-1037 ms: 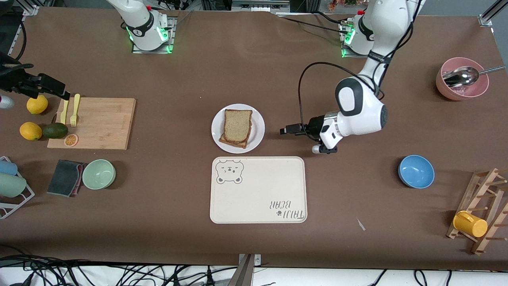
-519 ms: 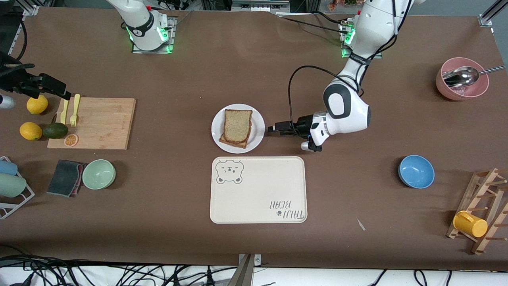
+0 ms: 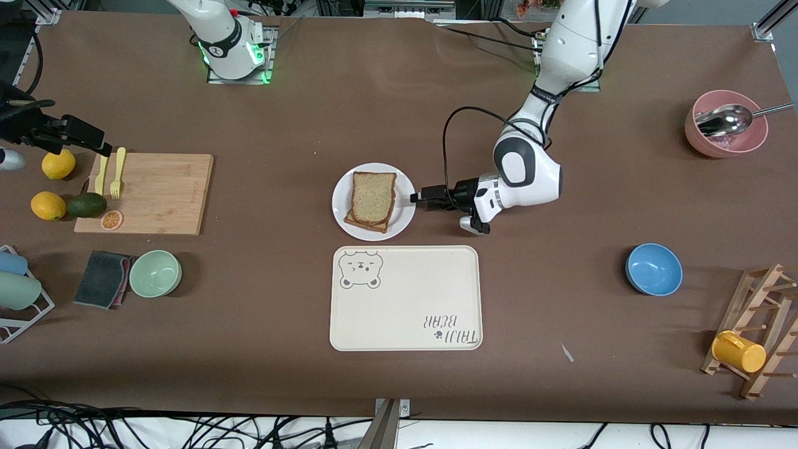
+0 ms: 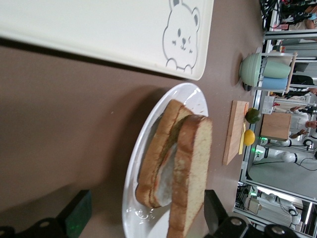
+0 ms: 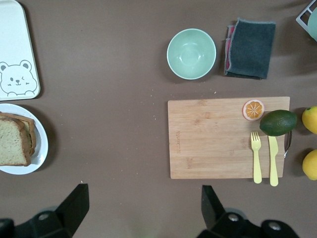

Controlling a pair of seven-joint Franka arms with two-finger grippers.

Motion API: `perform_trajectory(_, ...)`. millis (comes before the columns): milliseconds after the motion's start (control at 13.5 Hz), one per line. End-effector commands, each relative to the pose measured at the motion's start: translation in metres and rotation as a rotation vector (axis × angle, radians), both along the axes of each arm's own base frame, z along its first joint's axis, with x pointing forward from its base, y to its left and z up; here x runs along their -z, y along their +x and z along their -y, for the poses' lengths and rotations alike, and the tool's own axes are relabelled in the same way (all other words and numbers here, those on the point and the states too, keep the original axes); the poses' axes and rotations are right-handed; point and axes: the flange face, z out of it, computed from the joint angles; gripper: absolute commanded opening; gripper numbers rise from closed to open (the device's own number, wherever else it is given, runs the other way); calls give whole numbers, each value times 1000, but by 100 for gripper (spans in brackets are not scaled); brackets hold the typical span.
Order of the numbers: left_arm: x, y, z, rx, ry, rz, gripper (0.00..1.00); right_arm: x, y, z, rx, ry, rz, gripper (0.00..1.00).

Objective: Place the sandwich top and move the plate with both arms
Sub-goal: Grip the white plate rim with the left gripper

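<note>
The white plate with the sandwich is to be moved onto the tray (image 3: 405, 298), so the robot's left gripper will grab the plate by its rim (image 3: 408, 202) next.
The sandwich top (image 3: 373, 194) lies on the stacked sandwich on the white plate (image 3: 404, 215) in the middle of the table. My left gripper (image 3: 419, 197) is low at the plate's rim, on the side toward the left arm's end. In the left wrist view it (image 4: 146, 218) is open, with the plate's rim (image 4: 132, 188) and the edge of the top slice (image 4: 190, 168) between its fingers. My right gripper (image 5: 143, 210) is open and empty, high over bare table, and waits. Its view shows the plate (image 5: 42, 144) and the bread (image 5: 12, 144).
A cream bear tray (image 3: 405, 299) lies just nearer the camera than the plate. Toward the right arm's end are a cutting board (image 3: 149, 193) with fork and knife, lemons, an avocado, a green bowl (image 3: 155, 273) and a cloth. A blue bowl (image 3: 653, 269) and a pink bowl (image 3: 723, 134) stand toward the left arm's end.
My left arm has moved toward the plate, bringing its gripper from beside the plate up to the rim. The plate, sandwich and right arm have not moved.
</note>
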Motion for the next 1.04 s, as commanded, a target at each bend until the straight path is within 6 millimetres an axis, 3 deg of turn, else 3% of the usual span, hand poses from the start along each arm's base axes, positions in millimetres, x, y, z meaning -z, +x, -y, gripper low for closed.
perform_trajectory(0,6,0,9,-28,-31,18,100,-3,-6,-3,-9,11,-1,100)
perform_trajectory(222,4,-4,27,-32,-60,13,98,-3,-6,-2,-9,12,-2,100)
perform_trajectory(741,19,-12,33,-34,-79,60,92,-3,-6,-4,-10,11,-2,100)
perform_trajectory(963,20,-13,32,-32,-77,60,65,-4,-6,-4,-11,11,-2,100)
